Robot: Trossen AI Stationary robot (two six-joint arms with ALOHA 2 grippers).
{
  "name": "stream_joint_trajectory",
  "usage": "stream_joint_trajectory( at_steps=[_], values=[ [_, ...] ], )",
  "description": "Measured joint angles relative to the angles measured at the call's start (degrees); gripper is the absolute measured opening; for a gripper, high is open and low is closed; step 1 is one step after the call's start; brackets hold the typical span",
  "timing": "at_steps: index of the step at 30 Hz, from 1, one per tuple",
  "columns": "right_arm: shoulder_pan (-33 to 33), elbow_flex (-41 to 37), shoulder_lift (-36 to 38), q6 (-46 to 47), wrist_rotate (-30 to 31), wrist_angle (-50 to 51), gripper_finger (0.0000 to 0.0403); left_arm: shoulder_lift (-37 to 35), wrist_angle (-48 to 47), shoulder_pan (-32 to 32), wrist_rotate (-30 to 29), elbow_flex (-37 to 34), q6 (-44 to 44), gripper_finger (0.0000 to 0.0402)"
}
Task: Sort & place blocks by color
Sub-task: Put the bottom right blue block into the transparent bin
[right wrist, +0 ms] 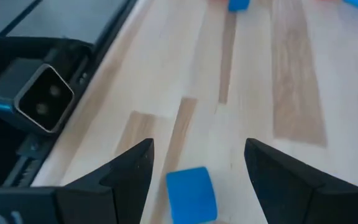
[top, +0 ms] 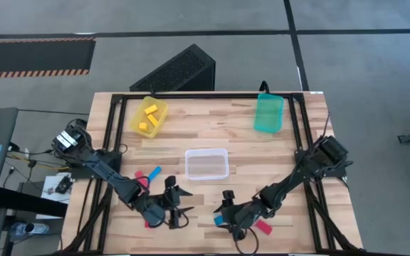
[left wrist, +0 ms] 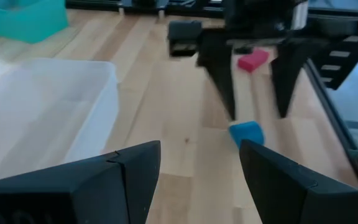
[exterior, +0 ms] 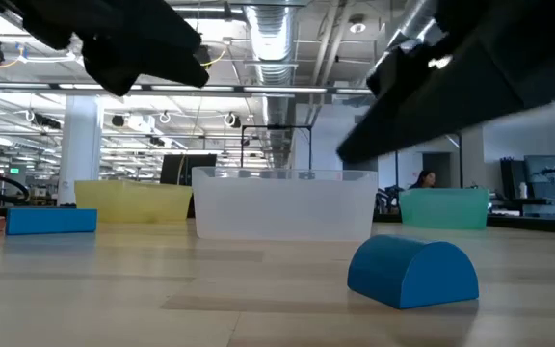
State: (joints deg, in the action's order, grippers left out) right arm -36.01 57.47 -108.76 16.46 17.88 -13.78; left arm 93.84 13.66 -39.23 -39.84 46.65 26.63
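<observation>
The blue block is below my right gripper's fingers, so my right gripper should lower before closing on it.
My right gripper is open near the table's near edge, pointing down. A small blue block with a rounded top lies on the table between and just below its fingers, untouched as far as I can see. My left gripper is open too, to the left of it, facing the right gripper. A red block lies right of the blue one. More red and blue blocks lie farther left. Yellow blocks sit in the yellow bin.
The clear bin stands mid-table just beyond both grippers. The teal bin is at the far right, the yellow bin at the far left. The low camera sits at the near edge. A red block lies by the left arm.
</observation>
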Motion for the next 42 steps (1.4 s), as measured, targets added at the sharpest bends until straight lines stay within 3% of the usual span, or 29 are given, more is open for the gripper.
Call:
stream_joint_trajectory(
  at_steps=[6, 23, 36, 42],
  values=[
    [-0.28, 0.04, -0.18, 2.06, -2.73, 2.01, 0.0274, 0.0, -0.04, -1.44, -1.94, 0.0, 1.85, 0.021],
    [-0.09, 0.02, -4.05, 3.63, -1.42, 3.02, 0.0269, 0.0, -0.71, -2.22, -3.03, 0.0, 2.37, 0.021],
    [-0.13, -0.48, -4.01, 3.02, -2.53, 3.07, 0.0133, 0.0, -1.0, -2.22, -3.03, 0.0, 2.64, 0.021],
    [-0.15, -0.46, -4.01, 3.21, -1.47, 3.24, 0.0118, 0.0, -1.0, -2.22, -3.03, 0.0, 2.77, 0.021]
  ],
)
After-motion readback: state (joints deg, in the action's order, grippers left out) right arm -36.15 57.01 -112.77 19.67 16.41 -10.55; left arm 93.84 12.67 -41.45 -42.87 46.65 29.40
